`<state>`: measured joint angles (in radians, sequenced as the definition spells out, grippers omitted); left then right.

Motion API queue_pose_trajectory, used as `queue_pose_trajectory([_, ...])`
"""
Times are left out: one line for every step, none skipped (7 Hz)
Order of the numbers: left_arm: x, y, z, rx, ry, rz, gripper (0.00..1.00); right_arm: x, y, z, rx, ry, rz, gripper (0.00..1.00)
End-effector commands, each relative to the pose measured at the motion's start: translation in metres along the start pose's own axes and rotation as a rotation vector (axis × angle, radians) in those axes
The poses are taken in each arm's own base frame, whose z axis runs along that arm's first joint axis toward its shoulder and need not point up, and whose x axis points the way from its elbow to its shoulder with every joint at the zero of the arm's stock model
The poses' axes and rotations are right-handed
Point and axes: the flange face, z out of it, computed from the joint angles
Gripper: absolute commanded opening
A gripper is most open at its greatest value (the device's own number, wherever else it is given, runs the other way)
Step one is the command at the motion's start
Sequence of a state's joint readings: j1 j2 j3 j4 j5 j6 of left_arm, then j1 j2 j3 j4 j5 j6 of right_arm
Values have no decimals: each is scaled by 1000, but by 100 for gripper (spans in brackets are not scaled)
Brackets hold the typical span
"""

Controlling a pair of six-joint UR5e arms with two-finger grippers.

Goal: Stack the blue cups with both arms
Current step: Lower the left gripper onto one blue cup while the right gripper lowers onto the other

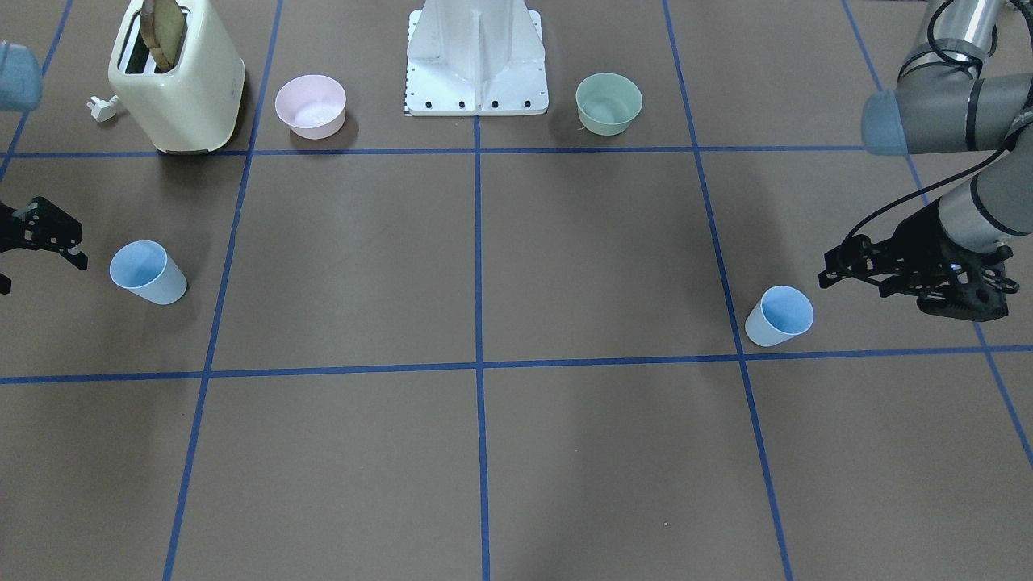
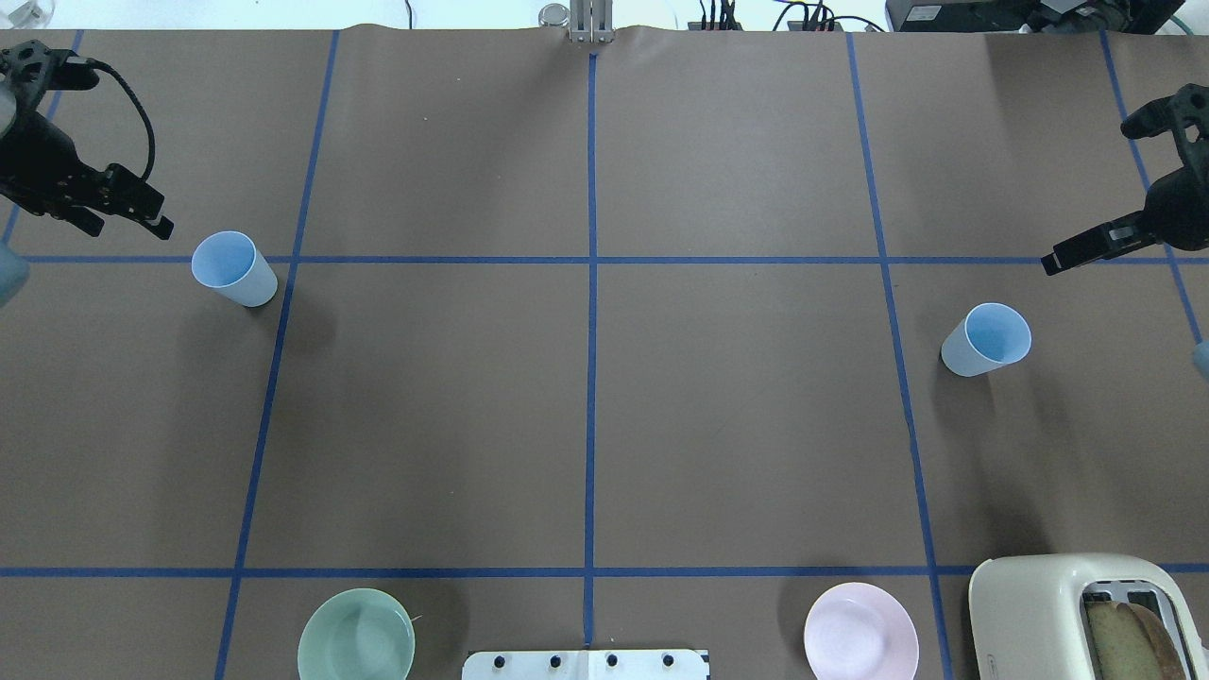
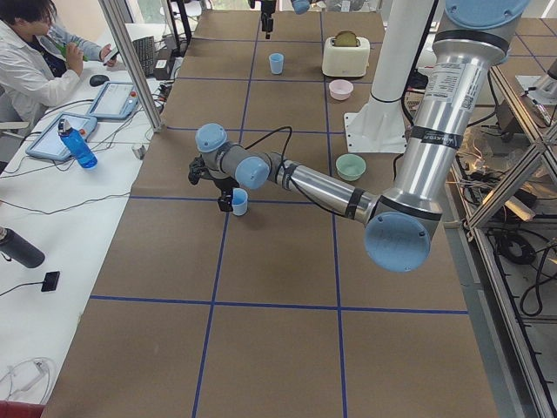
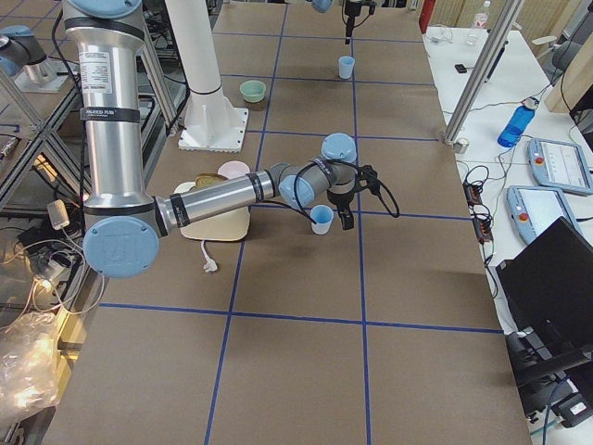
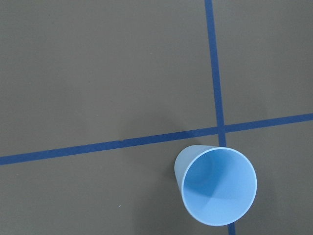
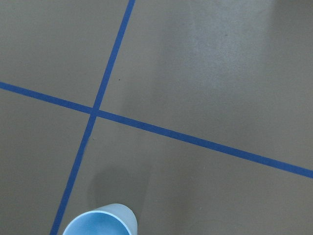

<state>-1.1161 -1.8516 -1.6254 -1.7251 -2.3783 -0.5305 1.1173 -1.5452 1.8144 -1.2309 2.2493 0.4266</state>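
Note:
My left gripper takes hold of this blue cup by its rim (image 1: 139, 242) next, to stack it with the other blue cup (image 1: 779, 315).
Two pale blue cups stand upright and far apart on the brown table. One cup (image 2: 233, 269) (image 1: 779, 316) is beside my left gripper (image 2: 127, 222) (image 1: 896, 290), which hangs open and empty just outboard of it, not touching. It fills the lower right of the left wrist view (image 5: 217, 185). The other cup (image 2: 987, 340) (image 1: 148, 272) stands near my right gripper (image 2: 1096, 247) (image 1: 40, 270), also open and empty, a little beyond it. Only its rim shows in the right wrist view (image 6: 100, 223).
A cream toaster (image 1: 177, 77) holding a slice of bread, a pink bowl (image 1: 311, 105) and a green bowl (image 1: 609, 102) stand near the white base column (image 1: 476, 56). A white plug (image 1: 102, 107) lies by the toaster. Blue tape lines grid the table.

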Motion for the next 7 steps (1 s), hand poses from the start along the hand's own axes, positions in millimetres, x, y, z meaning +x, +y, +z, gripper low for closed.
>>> queue_pose_trajectory([13,0,19,1,-35,-2,92,-3,9,14,-47,-16,13,100])
queue_pose_trajectory([13,2,30,-16,-38,-4,87,-11,11,18,-70,-47,10,100])
queue_pose_trajectory([13,2,45,-21,-32,12,81,-12,12,19,-77,-58,12,100])
queue_pose_trajectory([11,0,55,-26,-30,19,81,-12,13,22,-84,-58,12,100])
queue_pose_trajectory([13,-1,58,-29,-29,22,80,-13,14,24,-87,-59,11,100])
queue_pose_trajectory([12,-1,59,-31,-31,20,80,-18,16,32,-100,-56,0,100])
queue_pose_trajectory([15,-1,62,-36,-30,24,79,-22,20,44,-122,-51,-7,100])
